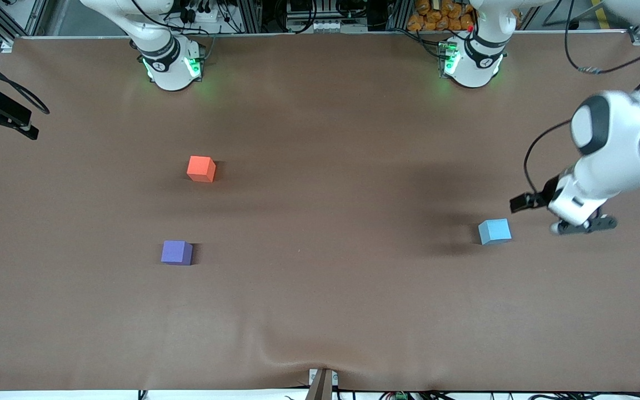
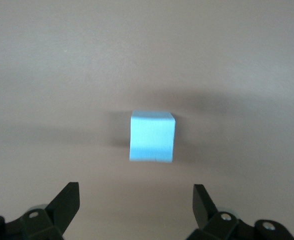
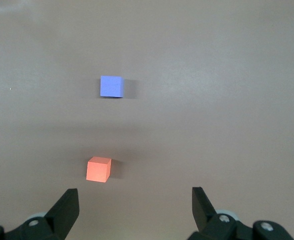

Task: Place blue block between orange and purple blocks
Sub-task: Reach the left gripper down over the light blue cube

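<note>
My left gripper takes hold of the blue block point(image 1: 494, 231) by its opposite sides next. Then the block goes between the orange and purple blocks.
The blue block point(image 1: 494, 231) sits on the brown table toward the left arm's end. My left gripper point(image 1: 583, 225) hangs low beside it, a little farther toward that end, not touching it. In the left wrist view the blue block point(image 2: 152, 136) lies ahead of the open, empty left gripper point(image 2: 136, 187). The orange block point(image 1: 201, 169) and the purple block point(image 1: 176, 252) sit apart toward the right arm's end, the purple one nearer the front camera. The right wrist view shows the orange block point(image 3: 98, 169) and purple block point(image 3: 111, 86) from high up, under my open, empty right gripper point(image 3: 135, 191).
The brown table cover point(image 1: 320, 311) has a wrinkle at its near edge. The black right gripper with cables point(image 1: 0, 114) reaches in at the right arm's end. The right gripper is at the edge of the front view.
</note>
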{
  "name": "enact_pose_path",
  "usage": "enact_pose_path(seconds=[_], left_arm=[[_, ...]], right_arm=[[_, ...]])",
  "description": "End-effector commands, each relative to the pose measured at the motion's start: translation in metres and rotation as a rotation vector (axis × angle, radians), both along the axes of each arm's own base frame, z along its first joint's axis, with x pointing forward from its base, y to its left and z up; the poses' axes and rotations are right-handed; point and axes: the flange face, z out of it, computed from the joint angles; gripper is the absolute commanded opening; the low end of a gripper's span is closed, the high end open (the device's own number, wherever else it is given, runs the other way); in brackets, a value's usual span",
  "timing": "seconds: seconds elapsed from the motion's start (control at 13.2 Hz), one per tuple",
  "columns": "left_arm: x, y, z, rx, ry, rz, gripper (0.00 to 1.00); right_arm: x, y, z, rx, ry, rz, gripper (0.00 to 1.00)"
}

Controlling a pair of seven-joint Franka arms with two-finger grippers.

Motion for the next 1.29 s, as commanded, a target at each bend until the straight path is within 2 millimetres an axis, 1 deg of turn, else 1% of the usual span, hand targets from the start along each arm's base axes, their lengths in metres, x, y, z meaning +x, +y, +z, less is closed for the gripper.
enact_pose_path(seconds=[0.0,0.08,0.15,0.23,0.38,0.61,0.76,0.98,1.21], left_arm=[[0.02,-0.003,-0.054,-0.028,-0.048,0.022,1.0],[0.024,0.0,-0.07,-0.03,-0.063,0.029,1.0],[0.024,-0.002,-0.077,-0.031,-0.061,0.027,1.0],[0.023,-0.006,-0.078,-0.033,-0.057,0.024,1.0],[0.022,-0.007,-0.081,-0.034,-0.051,0.021,1.0],[0.02,-0.007,-0.095,-0.037,-0.032,0.009,1.0],[0.017,-0.002,-0.102,-0.037,-0.018,0.01,1.0],[0.014,-0.005,-0.107,-0.038,-0.007,0.007,1.0],[0.013,-0.009,-0.121,-0.044,0.005,0.004,1.0]], right_arm=[[0.0,-0.005,0.004,0.023,-0.001,0.009,1.0],[0.0,-0.006,0.003,0.023,0.001,0.006,1.0],[-0.001,-0.008,0.003,0.023,0.001,0.004,1.0],[-0.001,-0.008,0.003,0.023,0.001,0.003,1.0],[-0.001,-0.008,0.003,0.023,0.001,0.003,1.0],[-0.001,-0.008,0.003,0.023,0.001,0.004,1.0],[-0.001,-0.008,0.003,0.023,0.001,0.003,1.0],[-0.001,-0.008,0.003,0.023,0.001,0.001,1.0],[-0.001,-0.008,0.003,0.023,0.001,0.001,1.0]])
